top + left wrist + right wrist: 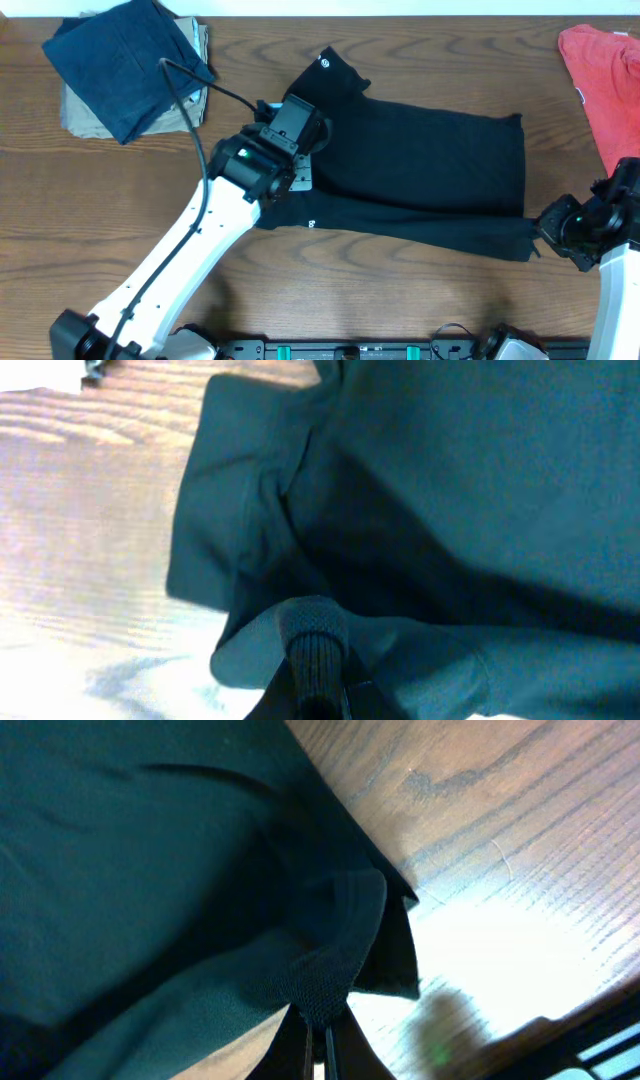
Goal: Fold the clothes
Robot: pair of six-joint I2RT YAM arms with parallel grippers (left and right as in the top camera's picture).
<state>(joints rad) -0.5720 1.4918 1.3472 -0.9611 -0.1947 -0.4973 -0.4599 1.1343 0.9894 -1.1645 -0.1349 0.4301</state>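
I should lower the shirt's pinched corner (522,231) about 5 cm onto the shirt's flat body (496,184) before I open my right gripper, because the corner hangs at my fingers and is still short of there.
The black T-shirt (420,160) lies spread across the middle of the table, with a tiny round white logo (324,62) near its far left sleeve and white lettering at its near left edge. My left gripper (300,150) is shut on the shirt's left end; the left wrist view shows cloth (420,510) bunched between the fingers (318,680). My right gripper (545,228) is shut on the shirt's near right corner; the right wrist view shows the pinched cloth (320,975) at the fingers (322,1042).
A navy blue folded garment (125,60) lies on a beige cloth at the back left. A red garment (605,75) lies at the back right edge. Bare wood table (80,200) surrounds the shirt. A cable runs from the left arm over the navy garment.
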